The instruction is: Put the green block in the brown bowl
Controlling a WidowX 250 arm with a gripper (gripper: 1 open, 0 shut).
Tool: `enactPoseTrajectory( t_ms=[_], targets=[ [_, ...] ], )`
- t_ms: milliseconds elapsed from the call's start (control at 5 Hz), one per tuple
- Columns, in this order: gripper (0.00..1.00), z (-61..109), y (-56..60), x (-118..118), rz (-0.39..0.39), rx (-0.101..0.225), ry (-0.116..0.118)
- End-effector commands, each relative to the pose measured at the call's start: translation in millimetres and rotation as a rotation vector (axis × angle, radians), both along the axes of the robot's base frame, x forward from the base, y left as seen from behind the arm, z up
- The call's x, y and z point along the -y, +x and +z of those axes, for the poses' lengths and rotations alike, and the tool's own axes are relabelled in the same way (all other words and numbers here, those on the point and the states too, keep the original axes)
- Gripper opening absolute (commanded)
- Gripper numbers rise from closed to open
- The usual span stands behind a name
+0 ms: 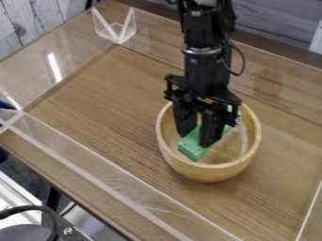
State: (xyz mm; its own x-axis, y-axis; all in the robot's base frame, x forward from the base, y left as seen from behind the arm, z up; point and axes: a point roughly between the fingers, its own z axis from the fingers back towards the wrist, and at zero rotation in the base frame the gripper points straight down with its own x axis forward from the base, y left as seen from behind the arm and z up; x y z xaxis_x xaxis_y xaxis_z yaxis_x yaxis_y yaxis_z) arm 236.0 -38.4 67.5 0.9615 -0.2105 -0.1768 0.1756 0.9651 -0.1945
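Note:
I should open my gripper and let go of the green block (194,150), because the block's lower end is deep inside the brown bowl's rim and the block would stay in the bowl.
The brown bowl (242,158) sits on the wooden table, right of centre. My black gripper (201,139) points steeply down into its hollow, shut on the green block (194,150). The bright green bar hangs tilted between the fingers, with its lower end deep inside the bowl near the bottom. Whether it touches the bowl's floor I cannot tell. The block's upper part is hidden behind the fingers (185,124).
Clear acrylic walls (75,155) fence the wooden tabletop (101,99) on all sides. A small clear angled piece (117,26) stands at the back left corner. Dark cables (38,221) lie outside the wall at the bottom left.

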Motion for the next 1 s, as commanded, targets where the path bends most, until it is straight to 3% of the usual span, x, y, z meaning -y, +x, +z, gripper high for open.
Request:
enactPoseTrajectory(
  t_ms=[0,200,600,800],
  targets=[
    [0.00,2.7,7.8,4.4,0.005,0.033,0.012],
    [1.00,1.1,8.2,8.0,0.010,0.032,0.022],
    [1.00,10.3,8.3,9.0,0.060,0.081,-0.010],
    [1.00,29.2,7.8,5.0,0.069,0.102,-0.038]
  ],
)
